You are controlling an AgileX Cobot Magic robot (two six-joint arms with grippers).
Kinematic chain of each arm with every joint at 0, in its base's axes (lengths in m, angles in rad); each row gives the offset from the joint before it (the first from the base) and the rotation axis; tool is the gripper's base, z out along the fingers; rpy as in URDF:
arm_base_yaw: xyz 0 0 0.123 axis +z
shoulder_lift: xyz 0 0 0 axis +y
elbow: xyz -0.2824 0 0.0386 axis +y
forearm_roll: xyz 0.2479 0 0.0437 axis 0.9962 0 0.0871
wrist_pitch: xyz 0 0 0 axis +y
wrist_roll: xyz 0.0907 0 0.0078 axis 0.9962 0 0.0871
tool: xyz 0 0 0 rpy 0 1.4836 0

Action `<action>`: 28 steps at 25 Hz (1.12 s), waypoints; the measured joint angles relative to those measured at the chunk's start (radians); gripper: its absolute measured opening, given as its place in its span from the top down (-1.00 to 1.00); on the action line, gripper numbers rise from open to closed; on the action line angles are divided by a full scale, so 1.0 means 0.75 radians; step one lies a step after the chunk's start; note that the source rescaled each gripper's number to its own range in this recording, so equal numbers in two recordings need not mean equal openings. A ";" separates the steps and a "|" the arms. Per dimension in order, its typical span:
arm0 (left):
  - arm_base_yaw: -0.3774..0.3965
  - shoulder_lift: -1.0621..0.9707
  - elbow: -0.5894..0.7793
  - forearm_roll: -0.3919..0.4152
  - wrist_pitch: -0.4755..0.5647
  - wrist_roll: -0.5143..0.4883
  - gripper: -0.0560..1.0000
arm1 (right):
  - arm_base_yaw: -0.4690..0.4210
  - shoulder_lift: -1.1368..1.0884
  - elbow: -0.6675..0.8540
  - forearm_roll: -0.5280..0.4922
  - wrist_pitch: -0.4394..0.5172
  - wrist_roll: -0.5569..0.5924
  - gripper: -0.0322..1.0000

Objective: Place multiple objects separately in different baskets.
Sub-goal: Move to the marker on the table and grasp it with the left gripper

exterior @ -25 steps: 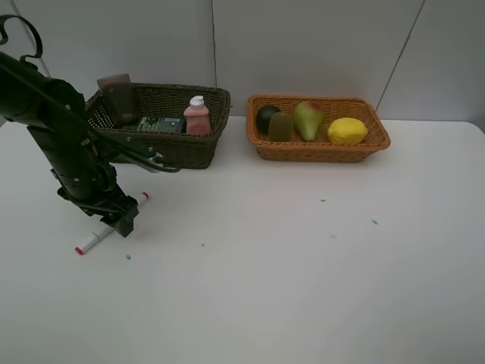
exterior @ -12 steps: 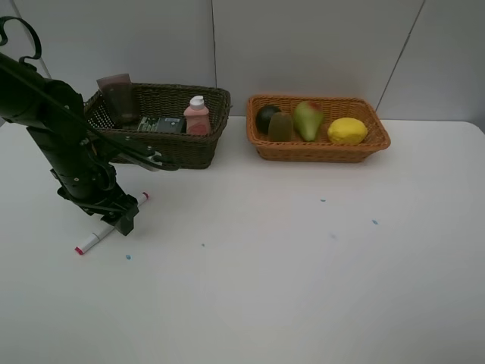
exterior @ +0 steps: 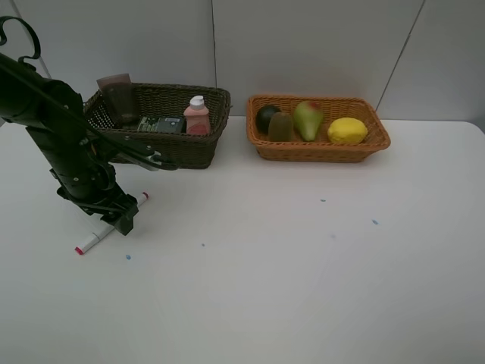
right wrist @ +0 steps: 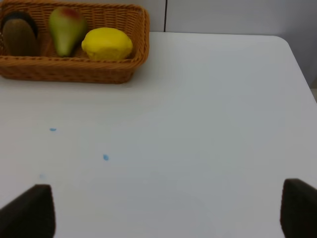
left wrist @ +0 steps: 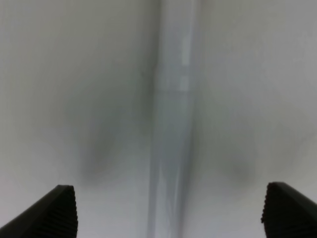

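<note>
My left gripper is going to grab the white red-tipped marker by its middle (exterior: 114,223) (left wrist: 173,119) next, to put the marker in the dark olive-brown basket.
A white red-tipped marker (exterior: 90,241) lies on the table, in front of the dark olive-brown basket (exterior: 189,149). My left gripper (exterior: 122,221) is down over the marker's middle. In the left wrist view the marker (left wrist: 171,124) is a blurred bar between the wide-open fingertips (left wrist: 62,208). The dark basket holds a mauve cup (exterior: 117,95), a dark green flat box (exterior: 161,125) and a pink bottle (exterior: 197,116). The orange basket (exterior: 318,152) holds an avocado (exterior: 265,117), kiwi (exterior: 281,127), pear (exterior: 307,120) and lemon (exterior: 347,130). My right gripper (right wrist: 166,213) is open and empty over the table.
The right wrist view shows the orange basket (right wrist: 74,69) with the kiwi (right wrist: 20,35), pear (right wrist: 64,29) and lemon (right wrist: 107,44). Small blue specks (exterior: 374,222) dot the white table. A grey wall stands behind the baskets.
</note>
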 joint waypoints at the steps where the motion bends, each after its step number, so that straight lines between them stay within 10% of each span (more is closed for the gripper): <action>1: 0.000 0.000 0.000 0.000 -0.003 0.000 -1.00 | 0.000 0.000 0.000 0.000 0.000 0.000 -0.99; 28: 0.000 0.045 -0.001 -0.031 -0.064 0.000 -1.00 | 0.000 0.000 0.000 0.000 0.000 0.000 -0.99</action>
